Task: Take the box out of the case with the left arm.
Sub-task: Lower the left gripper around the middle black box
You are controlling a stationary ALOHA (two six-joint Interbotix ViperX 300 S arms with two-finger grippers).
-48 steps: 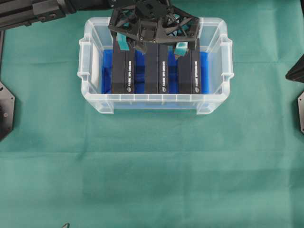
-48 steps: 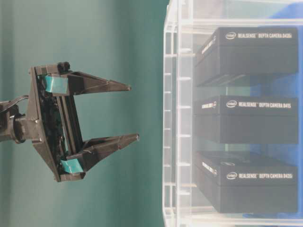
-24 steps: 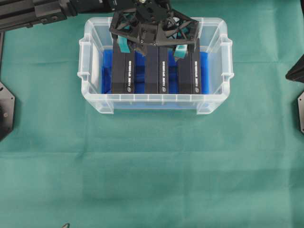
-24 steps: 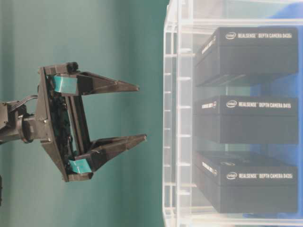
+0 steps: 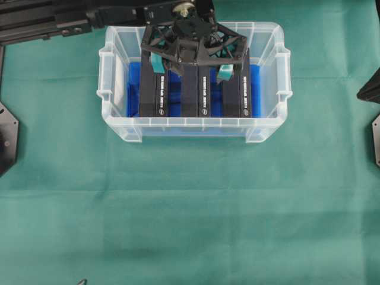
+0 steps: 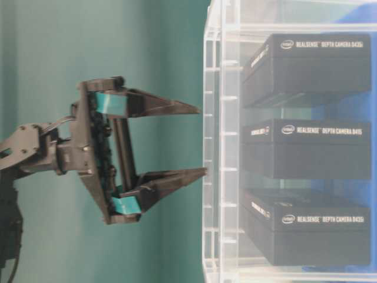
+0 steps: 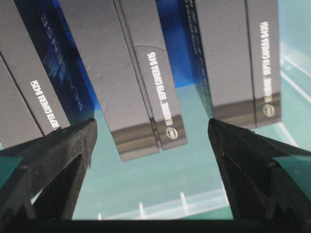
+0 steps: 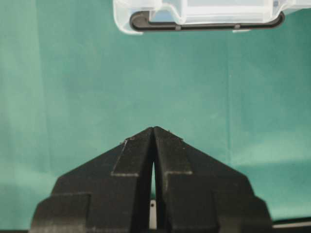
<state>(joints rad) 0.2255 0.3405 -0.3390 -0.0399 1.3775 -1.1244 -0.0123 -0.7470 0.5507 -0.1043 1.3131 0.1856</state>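
Observation:
The black box is narrow across, so my left gripper will grab its two long sides next.
The clear case (image 5: 116, 71) sits at the back middle of the green cloth, with a blue lining (image 5: 134, 83). Three black boxes lie side by side in it: left (image 5: 153, 95), middle (image 5: 196, 98) and right (image 5: 238, 98). My left gripper (image 5: 191, 68) hovers open over the case's far half, its teal pads (image 5: 155, 64) spread wide. In the left wrist view the middle box (image 7: 136, 82) lies between and beyond the fingertips (image 7: 82, 133), untouched. From table level the left gripper (image 6: 201, 140) points at the case's rim (image 6: 212, 141). My right gripper (image 8: 153, 131) is shut and empty.
Green cloth (image 5: 190, 208) covers the table around the case. The case's handle rim (image 8: 194, 17) shows ahead of the right gripper. Black arm bases stand at the left edge (image 5: 6, 133) and right edge (image 5: 374, 130).
The left gripper has moved closer to the case and down toward the boxes, staying wide open. The boxes and the right gripper have not moved.

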